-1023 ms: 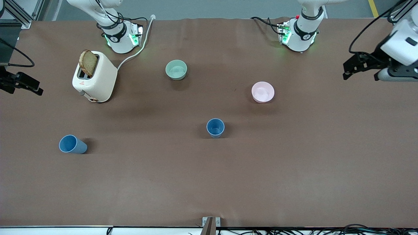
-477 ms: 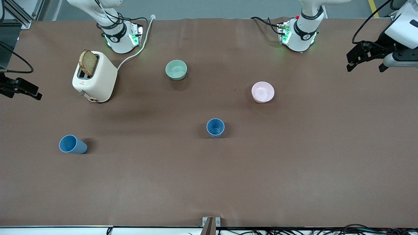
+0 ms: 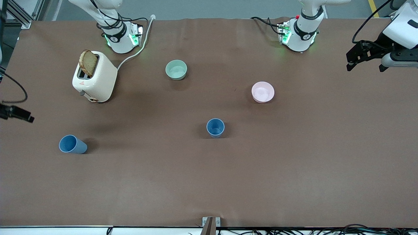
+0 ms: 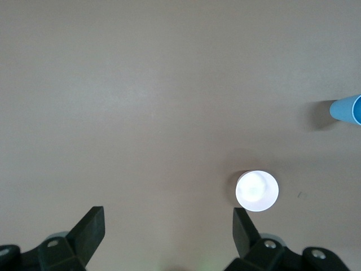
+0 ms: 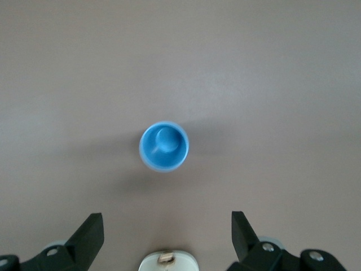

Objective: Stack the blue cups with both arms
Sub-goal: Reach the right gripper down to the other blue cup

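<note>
The right gripper grabs the blue cup by its rim (image 3: pixel 60 146) next, to stack it into the other blue cup (image 3: pixel 215 128).
Two blue cups stand upright and apart on the brown table. One blue cup (image 3: pixel 215 127) is near the table's middle, and the left wrist view shows it at its edge (image 4: pixel 348 110). The other blue cup (image 3: pixel 72 144) stands toward the right arm's end and shows in the right wrist view (image 5: pixel 163 146). My right gripper (image 3: pixel 19 116) is open and empty (image 5: pixel 167 237), up in the air over the table's edge at that end, close to this cup. My left gripper (image 3: pixel 362 62) is open and empty (image 4: pixel 169 234), high over the left arm's end of the table.
A cream toaster (image 3: pixel 95 78) with a slice of bread stands near the right arm's base, its cord running to the table's edge. A mint-green bowl (image 3: pixel 176 69) and a pink bowl (image 3: pixel 263 92) sit between the bases and the middle cup.
My right gripper has moved along the table's end toward the front camera, closer to the cup there. My left gripper rose toward the base side, then held still.
</note>
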Robot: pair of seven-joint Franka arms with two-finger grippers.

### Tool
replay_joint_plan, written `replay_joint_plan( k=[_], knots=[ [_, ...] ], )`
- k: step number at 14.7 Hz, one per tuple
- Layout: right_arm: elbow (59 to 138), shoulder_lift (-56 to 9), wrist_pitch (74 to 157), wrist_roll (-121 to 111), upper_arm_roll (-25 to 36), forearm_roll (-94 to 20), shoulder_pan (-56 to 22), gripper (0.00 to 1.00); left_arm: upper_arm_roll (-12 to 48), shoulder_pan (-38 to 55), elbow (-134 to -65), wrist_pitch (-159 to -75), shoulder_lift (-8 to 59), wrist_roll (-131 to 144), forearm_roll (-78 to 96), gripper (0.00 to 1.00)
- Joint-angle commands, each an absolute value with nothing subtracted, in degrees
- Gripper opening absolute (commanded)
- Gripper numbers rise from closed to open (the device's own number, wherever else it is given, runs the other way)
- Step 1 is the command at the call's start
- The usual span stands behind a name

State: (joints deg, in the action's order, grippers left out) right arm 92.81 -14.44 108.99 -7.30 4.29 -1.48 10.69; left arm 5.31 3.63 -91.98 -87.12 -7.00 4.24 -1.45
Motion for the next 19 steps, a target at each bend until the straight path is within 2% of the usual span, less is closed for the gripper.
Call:
replay_joint_plan(
  k=[1, 6, 9, 10, 11, 12, 13, 14, 15, 19],
  knots=[
    [91.5, -21.9, 114.2, -10.7, 3.7, -4.5, 12.4, 1.00, 5.3, 3.9, -90.6, -85.9, -6.4, 3.1, -2.6, 1.00],
    [91.8, -30.9, 124.3, -11.8, 3.4, -4.9, 13.0, 0.97, 5.2, 3.6, -90.6, -85.9, -5.5, 3.0, -2.6, 1.00],
    [94.8, -32.1, 124.9, -15.6, 3.4, -9.0, 13.9, 0.88, 5.2, 3.5, -89.7, -86.0, -4.3, 3.1, -2.6, 1.00],
    [95.4, -32.2, 124.8, -16.3, 3.4, -10.1, 13.9, 0.82, 5.1, 3.4, -89.6, -86.0, -4.0, 3.0, -2.6, 1.00],
    [96.8, -32.2, 124.9, -16.7, 3.3, -10.3, 13.8, 0.67, 5.1, 3.4, -89.6, -86.0, -3.8, 3.1, -2.6, 1.00],
    [97.2, -32.2, 124.9, -17.0, 3.3, -10.3, 13.8, 0.46, 5.1, 3.3, -89.6, -86.2, -3.6, 3.0, -2.6, 1.00],
    [97.2, -32.2, 124.9, -17.2, 3.3, -10.5, 13.8, 0.19, 5.1, 3.4, -89.6, -86.5, -3.6, 3.1, -2.6, 1.00],
    [97.1, -32.2, 124.9, -17.2, 3.3, -10.8, 13.5, 0.05, 5.1, 3.7, -89.6, -86.9, -3.3, 3.3, -2.6, 1.00],
    [97.0, -32.2, 124.9, -17.2, 3.3, -10.9, 13.4, 0.00, 5.1, 3.9, -89.6, -87.1, -3.3, 3.7, -2.7, 1.00],
    [96.9, -31.2, 123.9, -17.0, 3.1, -10.9, 12.7, 0.00, 5.2, 4.0, -89.8, -87.1, -3.3, 4.0, -2.6, 1.00]
  ],
)
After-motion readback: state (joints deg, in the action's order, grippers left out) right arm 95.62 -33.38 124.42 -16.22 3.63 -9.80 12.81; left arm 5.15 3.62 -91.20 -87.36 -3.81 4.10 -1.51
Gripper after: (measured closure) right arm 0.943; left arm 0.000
